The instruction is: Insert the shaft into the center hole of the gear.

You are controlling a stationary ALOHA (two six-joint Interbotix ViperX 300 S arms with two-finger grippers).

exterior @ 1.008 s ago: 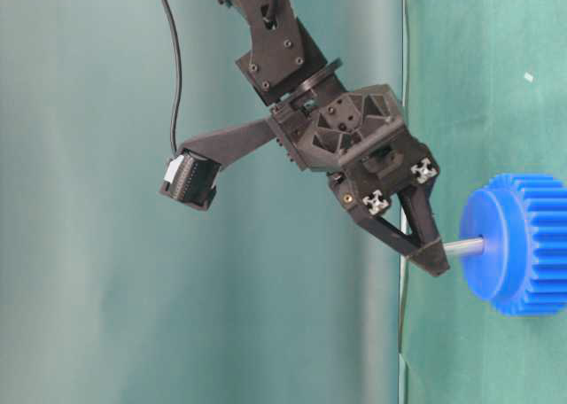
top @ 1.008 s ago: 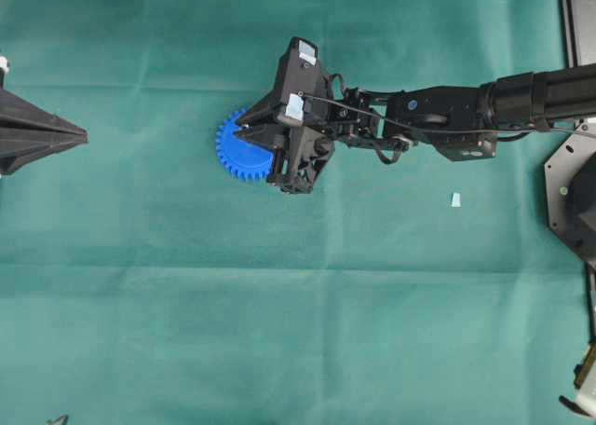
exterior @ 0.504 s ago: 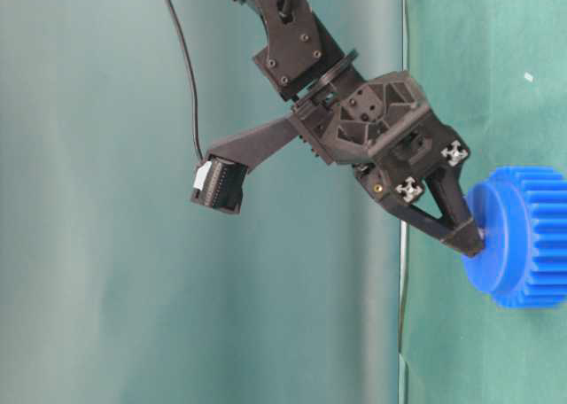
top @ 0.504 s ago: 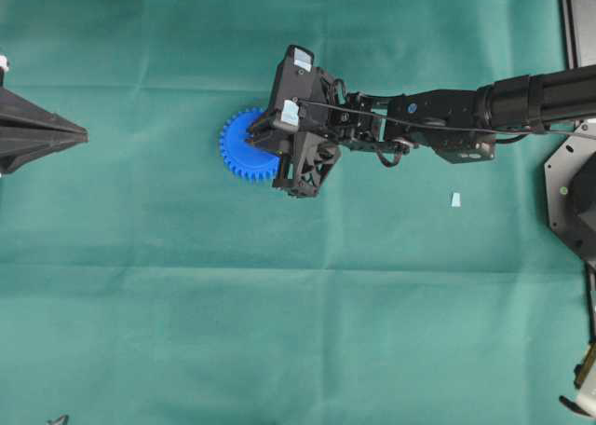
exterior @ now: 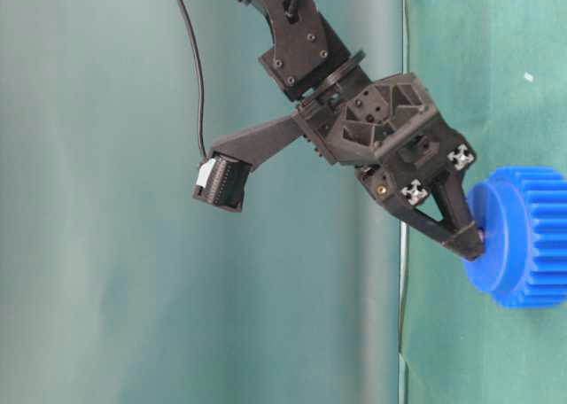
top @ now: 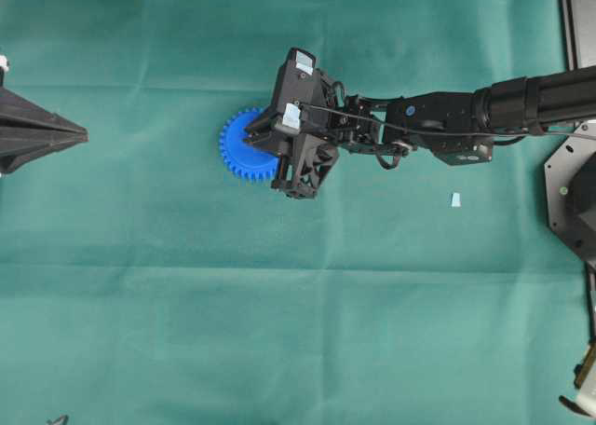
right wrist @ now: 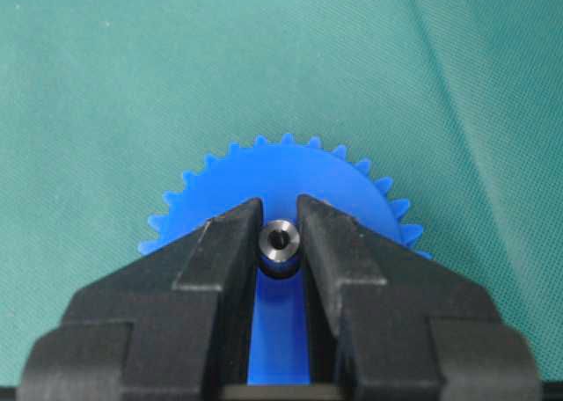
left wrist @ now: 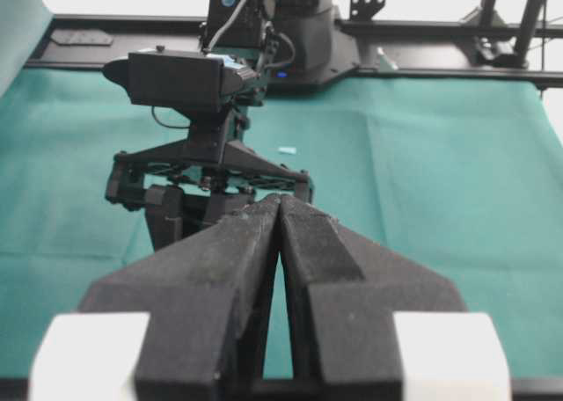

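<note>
The silver shaft [right wrist: 281, 241] sits down in the blue gear's middle [right wrist: 280, 269] between my fingers, so my right gripper should open now.
The blue gear [top: 240, 146] lies flat on the green cloth; it also shows in the table-level view [exterior: 524, 244] and the right wrist view [right wrist: 281, 168]. My right gripper [top: 264, 146] is shut on the silver shaft [right wrist: 281, 241], whose end face shows between the fingertips [right wrist: 236, 227]. The fingertips [exterior: 468, 244] press against the gear's face at its middle, so almost none of the shaft's length shows. The center hole is hidden behind the shaft and fingers. My left gripper [top: 80, 138] is shut and empty at the far left [left wrist: 280, 200].
A small pale blue-white scrap [top: 455, 199] lies on the cloth right of the gear. Black frame parts [top: 570, 201] stand at the right edge. The right arm [top: 447, 122] stretches across from the right.
My right gripper has moved onto the gear with the shaft. The bare length of shaft between fingertips and gear face has gone. The left gripper has not moved.
</note>
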